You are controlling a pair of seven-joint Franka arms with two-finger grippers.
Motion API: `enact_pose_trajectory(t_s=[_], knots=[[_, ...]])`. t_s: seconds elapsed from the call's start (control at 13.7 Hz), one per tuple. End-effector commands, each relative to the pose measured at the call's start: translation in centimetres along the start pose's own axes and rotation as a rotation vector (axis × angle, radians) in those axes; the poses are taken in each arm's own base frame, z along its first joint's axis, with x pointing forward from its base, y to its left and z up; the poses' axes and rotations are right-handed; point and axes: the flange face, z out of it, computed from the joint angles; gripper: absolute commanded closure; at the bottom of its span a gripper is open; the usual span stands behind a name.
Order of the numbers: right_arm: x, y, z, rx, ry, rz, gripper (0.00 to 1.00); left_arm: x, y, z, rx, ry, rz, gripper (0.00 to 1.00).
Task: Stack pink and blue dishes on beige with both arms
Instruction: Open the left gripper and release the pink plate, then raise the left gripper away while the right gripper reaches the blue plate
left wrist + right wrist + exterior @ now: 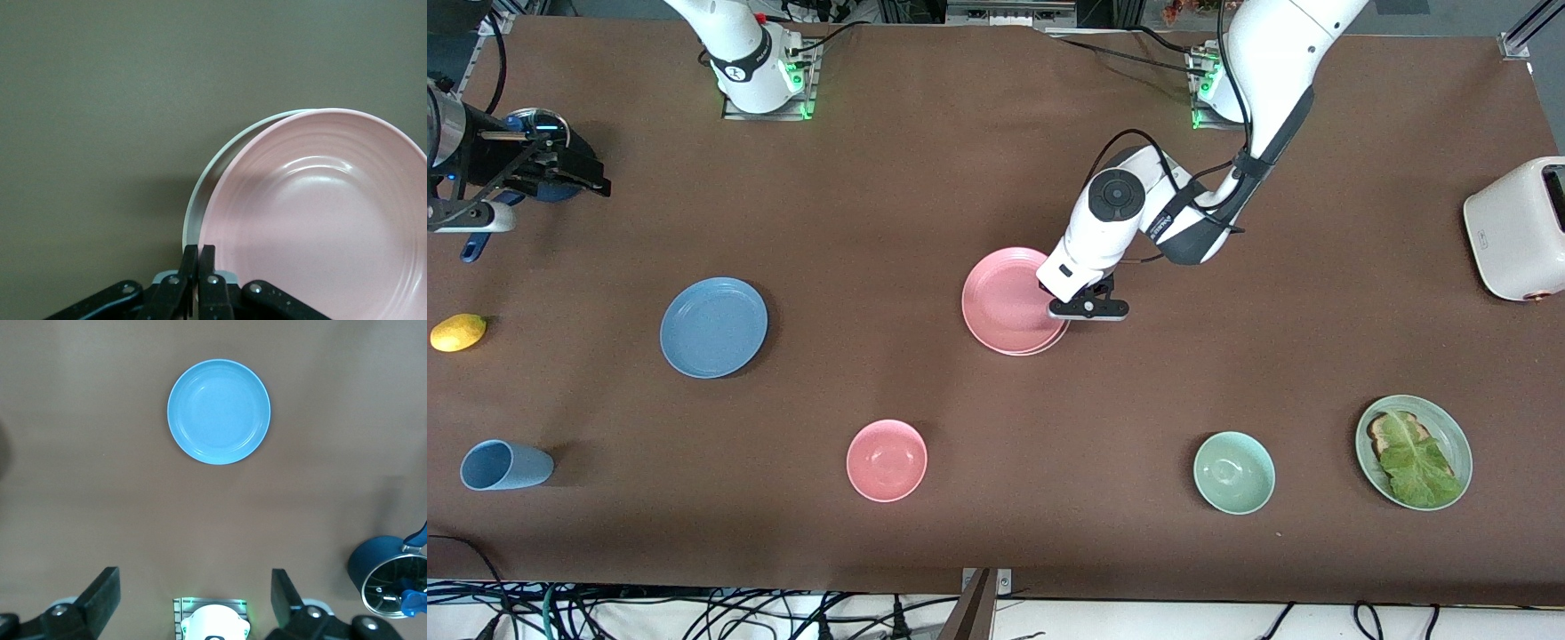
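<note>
I should let go of the pink plate with my left gripper now. The pink plate's edge is low at my fingers, just inside the beige plate's rim.
The pale pink plate (1009, 300) (320, 220) sits mid-table over the beige plate (200, 193), shifted a little so that only a thin arc of the beige rim (1049, 348) shows. My left gripper (1089, 308) (198, 248) is shut on the pink plate's rim, on the side toward the left arm's end. The light blue plate (713, 327) (219, 411) lies flat toward the right arm's end. My right gripper (591, 178) (193, 577) waits high above that end, open and with nothing in it.
A pink bowl (887, 460), a pale green bowl (1234, 472), a green plate with toast and lettuce (1414, 452) and a blue cup (505, 465) line the near edge. A lemon (458, 332), a white toaster (1516, 228) and a dark blue pot (387, 577) stand at the ends.
</note>
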Motion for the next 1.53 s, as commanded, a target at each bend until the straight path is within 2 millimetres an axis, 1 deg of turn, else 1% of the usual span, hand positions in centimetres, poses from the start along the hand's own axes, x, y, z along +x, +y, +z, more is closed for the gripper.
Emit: enact_pose_trajectory(t_s=[0.0,0.07,0.15,0.22,0.44,0.58,0.66,0.8,0.95,1.02,1.17,1.24,1.31,1.46], knots=[[-0.4,0.2,-0.7,-0.006,-0.006,0.001,0.0,-0.4,-0.1,-0.7,0.017,0.033,0.007,0.75],[-0.4,0.0,-0.7,-0.007,-0.004,0.0,0.0,-0.3,-0.2,-0.7,0.017,0.035,0.005,0.58],[-0.5,0.1,-0.7,-0.005,-0.006,0.001,0.0,-0.2,-0.3,-0.8,0.017,0.036,0.004,0.34],[-0.5,0.0,-0.7,-0.005,-0.006,-0.002,0.0,0.0,-0.5,-0.9,0.017,0.038,0.001,0.3],[-0.5,-0.4,-0.8,-0.007,-0.003,0.0,0.0,0.5,-0.8,-2.1,0.02,0.051,0.006,0.3],[-0.5,-0.4,-0.8,-0.007,-0.003,-0.002,0.0,1.1,-1.5,-3.9,0.044,0.056,0.001,0.3],[-0.5,-0.4,-0.8,-0.007,-0.003,-0.002,0.0,1.4,-2.2,-4.8,0.058,0.052,0.017,0.3],[-0.5,-0.4,-0.8,-0.007,-0.003,-0.002,0.0,2.9,-4.5,-6.9,0.07,0.06,0.029,0.31],[-0.5,-0.7,-0.9,-0.009,-0.001,-0.006,0.0,4.2,-5.8,-9.0,0.084,0.057,0.009,0.31],[-0.4,-0.7,-0.8,-0.011,-0.001,-0.006,0.0,5.0,-6.7,-10.4,0.097,0.055,0.027,0.31],[-0.5,-0.7,-0.8,-0.01,-0.003,-0.006,0.0,6.5,-9.5,-12.4,0.095,0.061,0.036,0.31],[-0.4,-0.7,-0.7,-0.01,-0.003,-0.006,0.0,7.2,-11.2,-13.1,0.099,0.061,0.043,0.32],[-0.3,-0.6,-0.6,-0.011,-0.003,-0.006,0.0,8.1,-13.3,-13.8,0.113,0.064,0.061,0.32],[0.0,-0.4,-0.5,-0.013,-0.001,-0.013,0.0,9.2,-16.9,-15.0,0.127,0.055,0.088,0.32]])
